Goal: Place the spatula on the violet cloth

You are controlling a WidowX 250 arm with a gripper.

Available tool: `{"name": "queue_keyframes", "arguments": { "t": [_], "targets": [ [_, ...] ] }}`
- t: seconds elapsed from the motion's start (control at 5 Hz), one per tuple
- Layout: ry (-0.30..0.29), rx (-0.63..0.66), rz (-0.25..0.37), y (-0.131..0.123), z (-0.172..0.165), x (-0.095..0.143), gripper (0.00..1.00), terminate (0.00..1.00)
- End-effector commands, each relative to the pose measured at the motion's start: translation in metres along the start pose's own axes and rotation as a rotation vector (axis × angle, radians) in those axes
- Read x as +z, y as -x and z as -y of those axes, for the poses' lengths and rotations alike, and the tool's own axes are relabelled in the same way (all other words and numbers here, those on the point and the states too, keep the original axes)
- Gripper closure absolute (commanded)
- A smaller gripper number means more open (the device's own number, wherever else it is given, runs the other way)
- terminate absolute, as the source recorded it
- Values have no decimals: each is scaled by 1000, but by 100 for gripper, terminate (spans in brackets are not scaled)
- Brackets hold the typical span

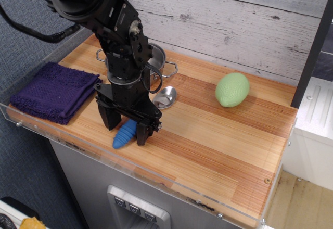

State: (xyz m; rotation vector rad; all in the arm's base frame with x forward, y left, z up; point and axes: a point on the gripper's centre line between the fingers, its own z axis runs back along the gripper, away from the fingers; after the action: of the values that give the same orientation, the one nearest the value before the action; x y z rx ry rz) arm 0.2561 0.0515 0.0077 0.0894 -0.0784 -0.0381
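Observation:
I will place the spoon on the violet cloth (pixel 54 91), so next my gripper will grab it by its ribbed blue handle (pixel 124 134).
The spoon lies on the wooden counter, its ribbed blue handle (pixel 124 134) pointing to the front left and its shiny round metal bowl (pixel 164 97) to the back right. My black gripper (pixel 126 130) is open and low over the handle, one finger on each side of it. The violet cloth (pixel 54 91) lies folded at the counter's left end, to the left of the gripper.
A steel two-handled pot (pixel 157 62) stands behind the gripper, partly hidden by the arm. A green lemon-shaped object (pixel 232 89) sits at the back right. A clear plastic rim (pixel 171 185) runs along the counter's front edge.

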Motion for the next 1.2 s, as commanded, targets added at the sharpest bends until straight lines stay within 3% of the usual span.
{"name": "queue_keyframes", "arguments": {
  "t": [0.0,0.2,0.4,0.6,0.8,1.0],
  "targets": [
    [9,1,1,2,0,-1,100,0],
    [7,-16,10,1,5,4,100,0],
    [-3,-57,51,-5,11,31,100,0],
    [-14,-40,105,-1,0,72,100,0],
    [15,27,139,16,-33,93,100,0],
    [7,111,116,31,-79,90,100,0]
  ]
}}
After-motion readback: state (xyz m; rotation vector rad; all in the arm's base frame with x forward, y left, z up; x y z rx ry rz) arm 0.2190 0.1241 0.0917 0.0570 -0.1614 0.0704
